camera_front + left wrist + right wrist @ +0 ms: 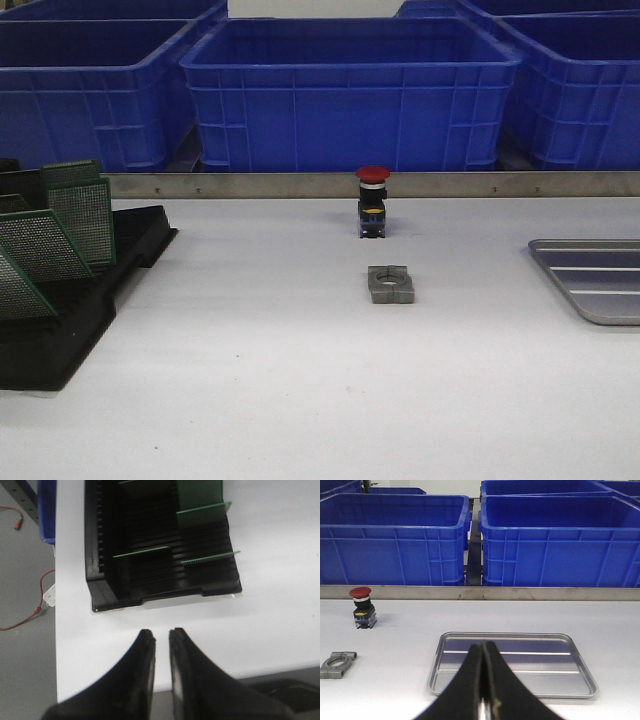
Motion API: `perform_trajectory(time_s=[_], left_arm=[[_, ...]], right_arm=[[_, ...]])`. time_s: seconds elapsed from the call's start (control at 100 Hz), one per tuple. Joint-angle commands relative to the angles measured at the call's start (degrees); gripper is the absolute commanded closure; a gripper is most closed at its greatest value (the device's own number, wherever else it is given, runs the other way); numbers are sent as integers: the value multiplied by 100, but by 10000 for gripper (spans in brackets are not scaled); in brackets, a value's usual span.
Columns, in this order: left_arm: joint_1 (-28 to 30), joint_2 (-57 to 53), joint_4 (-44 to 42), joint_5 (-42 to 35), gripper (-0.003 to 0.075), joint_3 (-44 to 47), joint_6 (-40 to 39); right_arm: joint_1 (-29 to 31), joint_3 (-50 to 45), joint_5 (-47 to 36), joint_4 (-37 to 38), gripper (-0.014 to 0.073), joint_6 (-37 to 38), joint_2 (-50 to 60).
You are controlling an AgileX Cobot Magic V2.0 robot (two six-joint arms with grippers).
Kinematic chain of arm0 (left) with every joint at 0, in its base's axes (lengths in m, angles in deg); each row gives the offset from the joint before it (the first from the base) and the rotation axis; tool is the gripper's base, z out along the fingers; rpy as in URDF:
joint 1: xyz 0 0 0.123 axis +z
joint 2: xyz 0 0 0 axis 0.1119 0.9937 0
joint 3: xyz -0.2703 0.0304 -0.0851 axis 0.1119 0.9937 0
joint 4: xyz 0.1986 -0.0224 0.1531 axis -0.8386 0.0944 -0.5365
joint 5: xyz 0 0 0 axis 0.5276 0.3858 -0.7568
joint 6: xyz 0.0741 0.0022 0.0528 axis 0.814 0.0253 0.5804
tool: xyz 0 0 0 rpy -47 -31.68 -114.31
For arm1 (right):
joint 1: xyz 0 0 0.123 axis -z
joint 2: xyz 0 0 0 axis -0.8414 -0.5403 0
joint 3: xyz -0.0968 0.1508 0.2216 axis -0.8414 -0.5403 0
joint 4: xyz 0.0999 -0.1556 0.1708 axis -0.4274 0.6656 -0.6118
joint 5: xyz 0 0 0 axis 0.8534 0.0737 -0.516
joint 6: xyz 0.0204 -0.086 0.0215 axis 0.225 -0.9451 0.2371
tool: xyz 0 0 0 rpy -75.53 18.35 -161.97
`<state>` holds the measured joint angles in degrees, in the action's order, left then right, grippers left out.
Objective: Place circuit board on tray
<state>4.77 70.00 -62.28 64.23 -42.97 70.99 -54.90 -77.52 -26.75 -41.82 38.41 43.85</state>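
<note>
The circuit board's lower part stands in the rack's slots, so my left gripper next needs to grab the board by its free upper edge (142, 551).
Several green circuit boards (82, 220) stand upright in the slots of a black rack (60, 340) at the table's left. The left wrist view shows the boards (200, 500) and the rack (150, 580) just ahead of my left gripper (161, 632), which is empty with a narrow gap between its fingers, near the table's front edge. The silver-grey ribbed tray (600, 280) lies empty at the right edge. My right gripper (483, 644) is shut and empty, in front of the tray (520, 680). Neither gripper shows in the front view.
A red push button (372, 203) stands mid-table, and also shows in the right wrist view (362, 607). A grey metal clamp block (390, 284) lies in front of it. Big blue crates (350, 95) stand behind a metal rail (300, 185).
</note>
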Motion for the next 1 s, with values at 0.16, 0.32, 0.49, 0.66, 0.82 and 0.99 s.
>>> perform_trajectory(time_s=[0.16,0.32,0.49,0.66,0.82,0.99], left_arm=[[-37,982,727,-55,370,-539,2766],[-37,1382,763,-167,373,-562,5191],[-37,1735,763,-786,373,-562,7291],[-37,2227,751,-1331,373,-562,7293],[-37,2746,791,-1840,373,-562,7279],[-37,3289,748,-2091,373,-562,7279]], right_arm=[[31,71,-451,68,706,-13,150],[31,71,-451,68,706,-13,150],[31,71,-451,68,706,-13,150],[31,71,-451,68,706,-13,150],[31,71,-451,68,706,-13,150],[31,71,-451,68,706,-13,150]])
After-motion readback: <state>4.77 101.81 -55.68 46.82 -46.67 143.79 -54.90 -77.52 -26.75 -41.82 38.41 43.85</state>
